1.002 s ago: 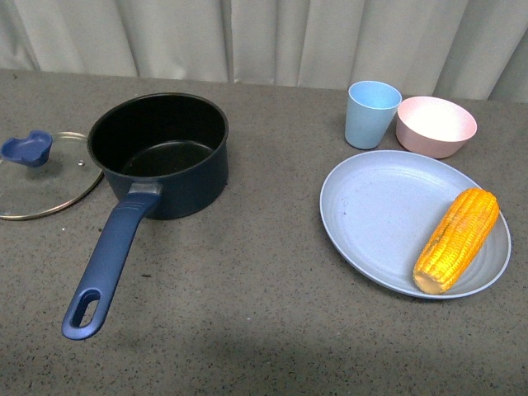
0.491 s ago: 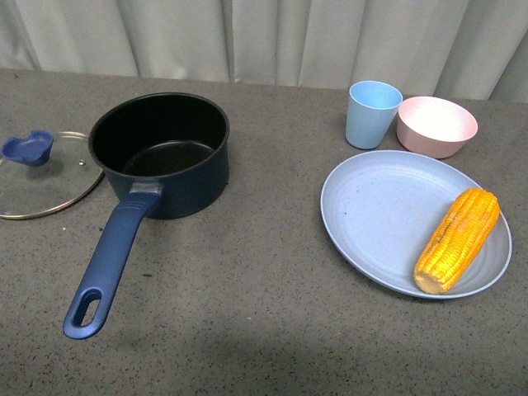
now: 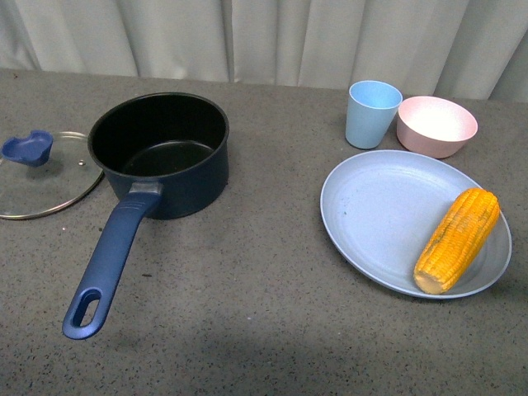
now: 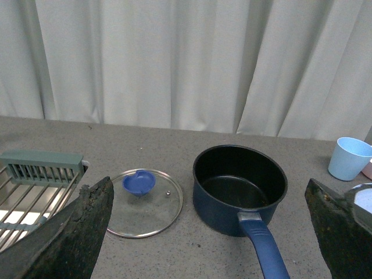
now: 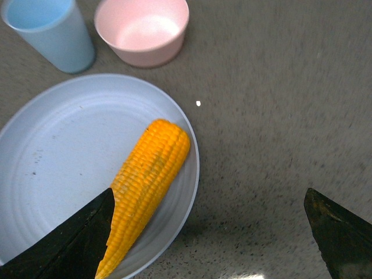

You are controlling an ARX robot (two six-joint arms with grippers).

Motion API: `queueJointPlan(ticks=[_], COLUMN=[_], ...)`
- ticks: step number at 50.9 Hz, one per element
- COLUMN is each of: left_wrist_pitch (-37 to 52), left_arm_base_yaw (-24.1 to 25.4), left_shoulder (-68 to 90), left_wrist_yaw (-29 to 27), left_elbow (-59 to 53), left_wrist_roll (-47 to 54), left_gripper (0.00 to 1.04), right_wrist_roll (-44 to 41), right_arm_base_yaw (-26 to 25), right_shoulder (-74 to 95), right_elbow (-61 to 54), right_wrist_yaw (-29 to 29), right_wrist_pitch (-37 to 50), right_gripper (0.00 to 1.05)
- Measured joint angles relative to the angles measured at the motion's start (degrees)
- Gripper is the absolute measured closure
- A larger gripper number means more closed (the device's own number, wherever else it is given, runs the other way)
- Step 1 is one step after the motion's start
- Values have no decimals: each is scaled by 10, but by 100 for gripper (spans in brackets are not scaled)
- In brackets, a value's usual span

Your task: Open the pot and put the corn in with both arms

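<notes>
My right gripper will next take hold of the yellow corn (image 5: 116,244) around its middle, and then I will put the corn into the open pot.
The navy pot (image 3: 161,153) stands open and empty at the left of the table, its long handle (image 3: 107,264) pointing toward me. It also shows in the left wrist view (image 4: 239,189). Its glass lid (image 3: 37,175) with a blue knob lies flat left of the pot. The corn (image 3: 458,239) lies on the right side of a pale blue plate (image 3: 375,206). My left gripper (image 4: 209,232) is open, above the table before the pot. My right gripper (image 5: 212,232) is open above the plate's edge, the corn (image 5: 145,186) beside one finger. Neither gripper shows in the front view.
A pale blue cup (image 3: 371,114) and a pink bowl (image 3: 436,125) stand behind the plate. A metal rack with a green end (image 4: 35,186) lies left of the lid in the left wrist view. A grey curtain closes the back.
</notes>
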Motion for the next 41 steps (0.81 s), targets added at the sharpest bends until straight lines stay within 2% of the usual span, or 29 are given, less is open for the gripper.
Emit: queueJointPlan(ticks=[12, 32, 41], left_wrist_pitch=[0, 0, 0], left_arm_base_yaw=[0, 0, 0], left_shoulder=[0, 0, 0], left_wrist_yaw=[0, 0, 0], left_elbow=[0, 0, 0], left_wrist_roll=[0, 0, 0], left_gripper=[7, 7, 7], right_wrist_roll=[158, 276, 301], right_arm_base_yaw=[31, 89, 95], right_shoulder=[190, 285, 315], right_elbow=[141, 240, 273], right_wrist_yaw=[30, 53, 52], right_wrist_pitch=[-96, -184, -203], right_gripper=[9, 9, 9])
